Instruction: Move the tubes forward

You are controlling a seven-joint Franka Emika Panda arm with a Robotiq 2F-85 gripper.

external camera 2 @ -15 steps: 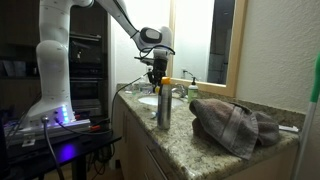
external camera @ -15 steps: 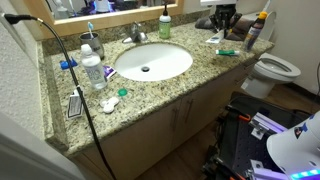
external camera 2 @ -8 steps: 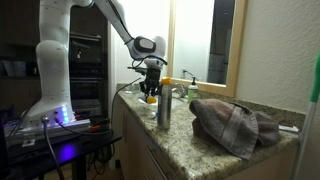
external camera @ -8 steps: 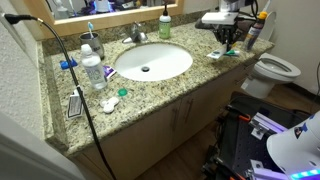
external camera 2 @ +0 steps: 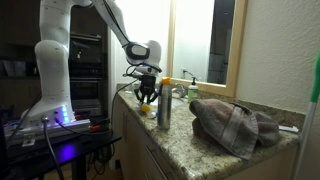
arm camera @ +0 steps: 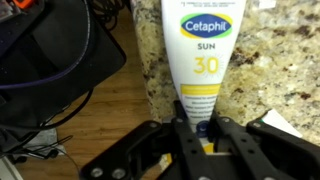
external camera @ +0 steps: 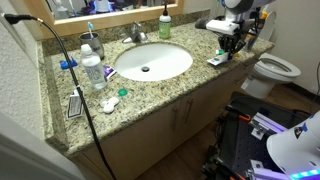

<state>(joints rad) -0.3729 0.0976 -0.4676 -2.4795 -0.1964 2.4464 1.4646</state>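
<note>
The white tube [external camera: 215, 60] lies flat on the granite and would remain on the counter, close to the counter's edge. It is now time for my gripper to open.
A white tube [arm camera: 200, 50] with a blue logo, "SUN 30" print and a yellow band lies flat on the granite counter [arm camera: 270, 60], close to the counter's edge. My gripper [arm camera: 200, 132] is shut on the tube's cap end, one finger on each side. In an exterior view the gripper [external camera: 232, 42] is low over the right end of the counter, with the white tube [external camera: 215, 60] just in front of it. It also hangs low over the counter in an exterior view [external camera 2: 147, 92]. A green tube is visible next to the gripper in an exterior view.
The sink [external camera: 152, 62] takes up the middle of the counter. A water bottle [external camera: 92, 70], a soap bottle [external camera: 165, 25] and a black cable [external camera: 70, 60] are around it. A toilet [external camera: 275, 68] stands beyond the counter's end. A metal bottle [external camera 2: 163, 100] and a towel [external camera 2: 235, 125] are nearby.
My gripper has come down from the back of the counter and moved toward the front edge. The white tube has moved forward with it.
</note>
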